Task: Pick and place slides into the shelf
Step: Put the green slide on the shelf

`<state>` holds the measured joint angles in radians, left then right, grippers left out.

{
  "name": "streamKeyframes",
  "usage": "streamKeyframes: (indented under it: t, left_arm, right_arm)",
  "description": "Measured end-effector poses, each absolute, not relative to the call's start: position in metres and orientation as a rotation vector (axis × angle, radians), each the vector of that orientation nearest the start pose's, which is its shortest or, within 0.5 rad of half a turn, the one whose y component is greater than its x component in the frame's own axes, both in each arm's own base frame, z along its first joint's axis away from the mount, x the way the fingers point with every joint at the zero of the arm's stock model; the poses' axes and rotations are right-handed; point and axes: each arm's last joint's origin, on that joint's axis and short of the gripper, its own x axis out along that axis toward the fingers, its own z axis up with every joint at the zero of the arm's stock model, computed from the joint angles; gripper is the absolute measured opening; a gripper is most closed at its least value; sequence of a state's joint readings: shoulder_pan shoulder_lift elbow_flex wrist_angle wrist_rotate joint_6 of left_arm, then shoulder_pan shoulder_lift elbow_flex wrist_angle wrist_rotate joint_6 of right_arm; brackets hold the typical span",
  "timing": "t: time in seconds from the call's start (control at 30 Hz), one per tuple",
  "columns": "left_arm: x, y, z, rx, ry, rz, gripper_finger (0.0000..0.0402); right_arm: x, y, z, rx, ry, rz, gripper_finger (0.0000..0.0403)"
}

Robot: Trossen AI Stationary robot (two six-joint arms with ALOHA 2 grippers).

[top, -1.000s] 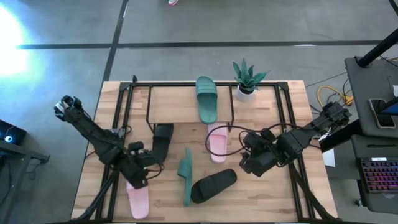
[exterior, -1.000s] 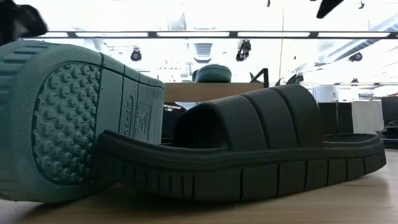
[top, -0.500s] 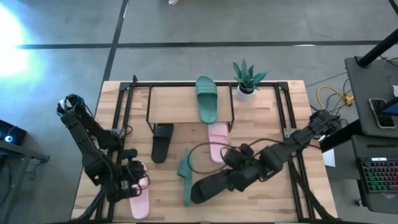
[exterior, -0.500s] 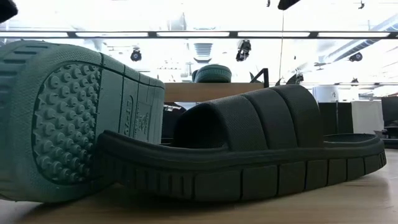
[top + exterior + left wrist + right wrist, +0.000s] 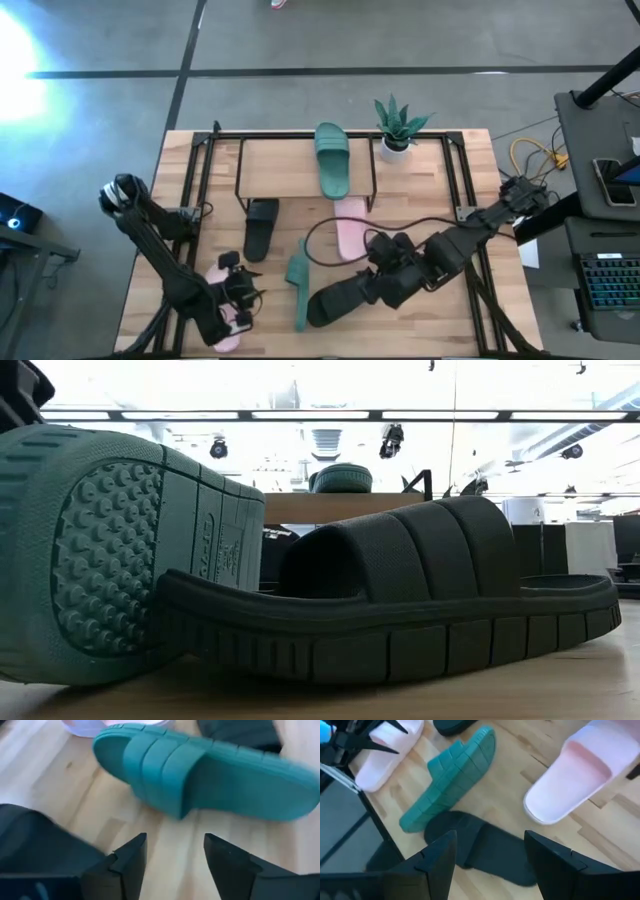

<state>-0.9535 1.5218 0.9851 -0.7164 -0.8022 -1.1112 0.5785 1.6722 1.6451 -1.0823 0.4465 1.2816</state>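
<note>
Next, my left gripper grips the green slide by its wide strap, to set that slide on the shelf's top board beside its pair.
My left gripper is open, low near the table's near-left corner, over a pink slide. Ahead of its fingers, a green slide stands on its side edge. My right gripper is open above the right end of a black slide that lies flat; its fingers are high above that slide. A second black slide and a second pink slide lie by the shelf. The other green slide lies on the shelf's top board.
A small potted plant stands at the shelf's far right corner. In the low view the green slide's sole and the black slide fill the foreground, with the shelf top behind. Bare tabletop lies right of the shelf and near the right corner.
My left gripper has swung from beside the black slide by the shelf toward the near edge, then right, ending over the near pink slide. My right gripper has moved left and toward the near edge, from beside the far pink slide to above the near black slide. No slide has clearly moved.
</note>
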Motion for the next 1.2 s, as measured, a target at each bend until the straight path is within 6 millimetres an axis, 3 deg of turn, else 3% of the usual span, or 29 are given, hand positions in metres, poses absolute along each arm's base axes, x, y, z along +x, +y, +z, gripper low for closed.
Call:
streamKeyframes:
  t: [0.37,0.53,0.77,0.9,1.07,1.13,1.2]
  left_arm:
    - [0.226,-0.237,0.185,-0.142,0.614,0.456,0.0189]
    - [0.249,-0.232,0.167,-0.115,0.627,0.531,0.0189]
    - [0.265,-0.217,0.158,-0.136,0.588,0.633,0.0185]
    - [0.267,-0.205,0.157,-0.063,0.570,0.694,0.0148]
    - [0.272,-0.188,0.159,0.038,0.584,0.755,0.0050]
    - [0.277,-0.188,0.163,0.054,0.605,0.740,0.0015]
    - [0.282,-0.193,0.175,0.057,0.616,0.715,0.0009]
  right_arm:
    - [0.270,0.168,0.351,0.393,0.968,-0.473,0.0224]
    - [0.265,0.173,0.352,0.357,0.963,-0.454,0.0224]
    - [0.262,0.174,0.352,0.321,0.947,-0.478,0.0224]
    - [0.262,0.174,0.352,0.315,0.937,-0.483,0.0224]
    - [0.261,0.174,0.351,0.303,0.947,-0.489,0.0224]
    - [0.259,0.172,0.350,0.280,0.967,-0.504,0.0224]
    - [0.256,0.170,0.349,0.260,0.989,-0.525,0.0224]
